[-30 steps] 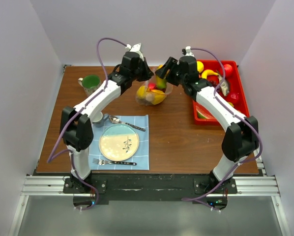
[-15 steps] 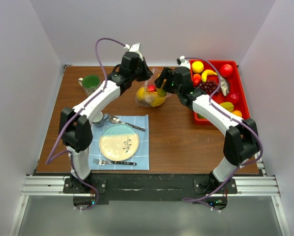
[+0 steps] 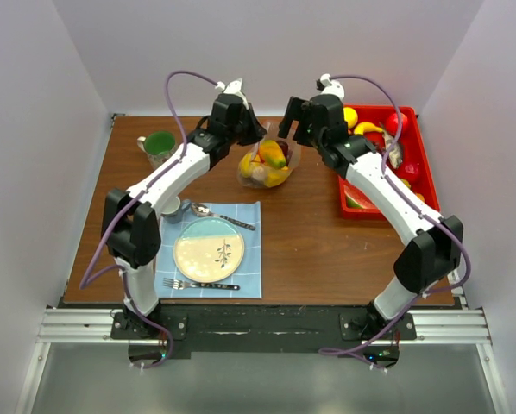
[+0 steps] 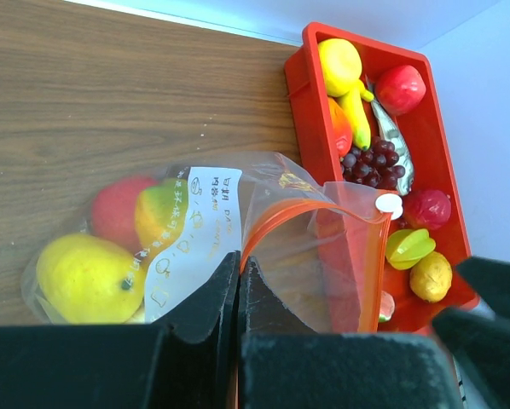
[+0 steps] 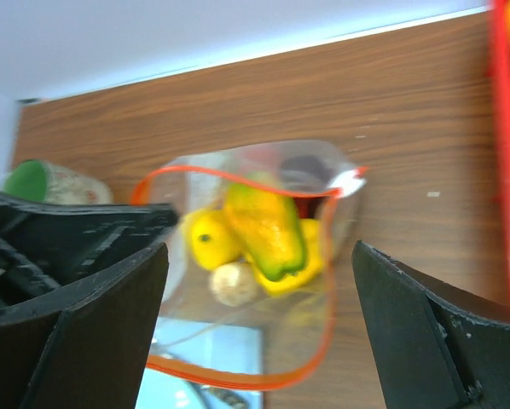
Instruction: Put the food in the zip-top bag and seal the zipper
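Note:
I will next use my right gripper to grab the banana [image 3: 367,128] across its body, away from the stem, so that I can then carry it over and drop it into the zip-top bag [image 3: 268,162].
The clear zip-top bag [image 3: 268,162] stands at the table's back middle with its mouth open upward. Its orange zipper [image 5: 327,294] rings the mouth. Yellow, red and yellow-green food pieces [image 5: 263,228] and a beige piece lie inside. My left gripper [image 4: 238,264] is shut on the bag's rim at the zipper [image 4: 272,223] and holds it up. My right gripper [image 5: 259,319] is open and empty, just above the bag's mouth. More food, with dark grapes [image 4: 373,162], a banana and red pieces, lies in the red tray [image 3: 418,172].
A green mug [image 3: 159,146] stands at the back left. A blue placemat [image 3: 251,259] near the front holds a plate [image 3: 210,250], a spoon [image 3: 220,216] and a fork [image 3: 198,285]. The red tray [image 4: 296,85] sits at the right.
My right gripper has come over the bag, then lifted a little and opened. A yellow-green piece now lies on top in the bag. The left gripper still holds the rim.

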Controlling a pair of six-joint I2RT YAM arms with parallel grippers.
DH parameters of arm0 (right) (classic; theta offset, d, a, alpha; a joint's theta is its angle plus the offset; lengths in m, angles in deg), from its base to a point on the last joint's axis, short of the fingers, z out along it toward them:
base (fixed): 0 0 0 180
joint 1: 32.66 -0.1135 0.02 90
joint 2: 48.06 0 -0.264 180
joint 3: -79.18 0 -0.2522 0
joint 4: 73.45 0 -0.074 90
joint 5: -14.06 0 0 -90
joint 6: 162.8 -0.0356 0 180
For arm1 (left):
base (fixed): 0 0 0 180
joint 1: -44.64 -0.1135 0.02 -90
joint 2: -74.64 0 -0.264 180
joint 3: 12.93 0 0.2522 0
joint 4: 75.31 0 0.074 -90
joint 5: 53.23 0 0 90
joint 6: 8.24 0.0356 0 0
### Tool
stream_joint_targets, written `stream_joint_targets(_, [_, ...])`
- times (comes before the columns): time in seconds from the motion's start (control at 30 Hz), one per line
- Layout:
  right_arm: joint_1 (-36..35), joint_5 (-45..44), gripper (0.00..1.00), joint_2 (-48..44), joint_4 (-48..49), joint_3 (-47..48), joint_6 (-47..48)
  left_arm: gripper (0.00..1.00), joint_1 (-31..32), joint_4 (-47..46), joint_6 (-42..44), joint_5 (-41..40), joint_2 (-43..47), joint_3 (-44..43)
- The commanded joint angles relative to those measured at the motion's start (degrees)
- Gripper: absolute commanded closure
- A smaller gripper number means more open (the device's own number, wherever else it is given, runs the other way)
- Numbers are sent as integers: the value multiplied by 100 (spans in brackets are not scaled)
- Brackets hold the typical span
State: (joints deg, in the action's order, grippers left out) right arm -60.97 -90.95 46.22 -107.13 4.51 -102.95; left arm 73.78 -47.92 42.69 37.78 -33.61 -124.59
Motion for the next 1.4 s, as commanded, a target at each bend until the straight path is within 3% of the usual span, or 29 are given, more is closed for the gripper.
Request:
stream_joint_targets(0.0, [325,-1004,9,-437,-565,274,580,100,-93,-466,-162,-31,445,219])
stream_joint_targets(0.17, [1511,-486,12,-139,-408,265,589,100,-93,-686,-162,100,480,255])
stream_joint_targets(0.3, [1952,-416,15,494,137,300,634,100,-93,-861,-189,258,506,255])
stream_joint_targets(0.5, [2796,50,27,1678,762,694,255,100,-93,-950,-162,443,506,255])
stream_joint_targets(0.77, [2981,446,28,3166,551,2136,449,100,-93,-1090,-171,619,375,237])
stream_joint_targets(1.17, [2999,358,42,3720,543,2356,581,100,-85,-1038,-127,575,208,105])
stream_joint_targets(1.37, [3007,375,42,3966,375,2576,712,100,-85,-1011,-119,566,128,9])
